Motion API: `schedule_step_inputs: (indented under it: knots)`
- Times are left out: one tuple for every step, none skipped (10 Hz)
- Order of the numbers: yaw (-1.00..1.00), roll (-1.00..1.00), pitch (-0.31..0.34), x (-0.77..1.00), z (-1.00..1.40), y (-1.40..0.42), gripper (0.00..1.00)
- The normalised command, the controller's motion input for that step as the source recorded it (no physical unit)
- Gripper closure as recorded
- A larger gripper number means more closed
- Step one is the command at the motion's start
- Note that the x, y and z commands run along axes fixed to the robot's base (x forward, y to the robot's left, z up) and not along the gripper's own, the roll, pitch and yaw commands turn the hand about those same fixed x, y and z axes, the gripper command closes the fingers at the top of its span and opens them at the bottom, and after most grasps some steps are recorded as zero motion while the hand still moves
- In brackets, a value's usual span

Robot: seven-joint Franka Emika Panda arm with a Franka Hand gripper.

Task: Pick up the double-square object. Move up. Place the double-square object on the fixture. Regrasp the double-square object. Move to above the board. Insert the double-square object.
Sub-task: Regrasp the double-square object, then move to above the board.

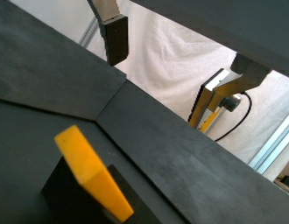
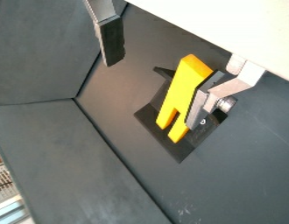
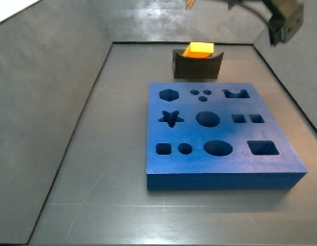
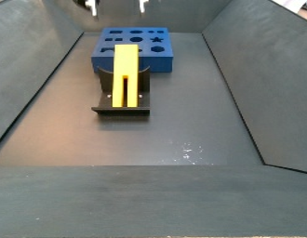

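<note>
My gripper grabs the double-square object by its solid upper end next, which leaves the object's twin square pegs free to enter the board (image 3: 226,180).
The double-square object (image 4: 125,69) is a long yellow block lying tilted on the dark fixture (image 4: 123,104), in front of the blue board (image 4: 166,58). In a side view its yellow end (image 3: 197,49) shows on top of the fixture (image 3: 196,67), behind the board (image 3: 226,180). My gripper (image 2: 165,66) is open and empty, raised over the block (image 2: 182,92). One finger (image 2: 109,39) stands clear of the block and the other finger (image 2: 217,92) is beside it. The gripper's fingers also show at the top edge of a side view (image 4: 117,6).
Dark grey walls enclose the floor on all sides. In a wrist view the block (image 1: 91,171) and fixture (image 1: 59,197) sit near the picture's edge, with white cloth (image 1: 171,66) beyond the wall.
</note>
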Motion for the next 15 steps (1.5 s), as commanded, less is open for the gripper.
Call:
schedule_step_inputs:
  knots:
    - [-0.08, 0.06, -0.152, 0.05, -1.00, 0.03, 0.00]
    - [-0.10, 0.06, -0.127, 0.04, -1.00, 0.03, 0.00]
    - [-0.11, 0.05, -0.096, 0.04, -1.00, 0.03, 0.00]
    - [-0.11, 0.05, -0.070, 0.04, -1.00, 0.03, 0.00]
    - [-0.10, 0.05, -0.054, 0.04, -0.94, 0.02, 0.00]
    - [-0.08, 0.04, -0.025, 0.03, -0.72, 0.02, 0.00]
    - [-0.07, 0.04, -0.017, 0.03, -0.63, 0.01, 0.00]
    - [-0.05, 0.04, -0.003, 0.03, -0.46, 0.01, 0.00]
    - [-0.03, 0.04, 0.004, 0.04, -0.34, 0.01, 0.00]
    - [-0.01, 0.05, 0.012, 0.05, -0.18, 0.01, 0.00]
    - [0.00, 0.00, 0.000, 0.00, 0.00, 0.00, 1.00]
    - [0.37, -0.38, -0.215, 0.22, 1.00, -0.26, 1.00]
    - [0.35, -0.37, -0.210, 0.22, 1.00, -0.26, 1.00]
    - [0.23, -0.25, -0.211, 0.19, 1.00, -0.23, 1.00]
    - [0.13, -0.16, -0.223, 0.18, 1.00, -0.22, 1.00]
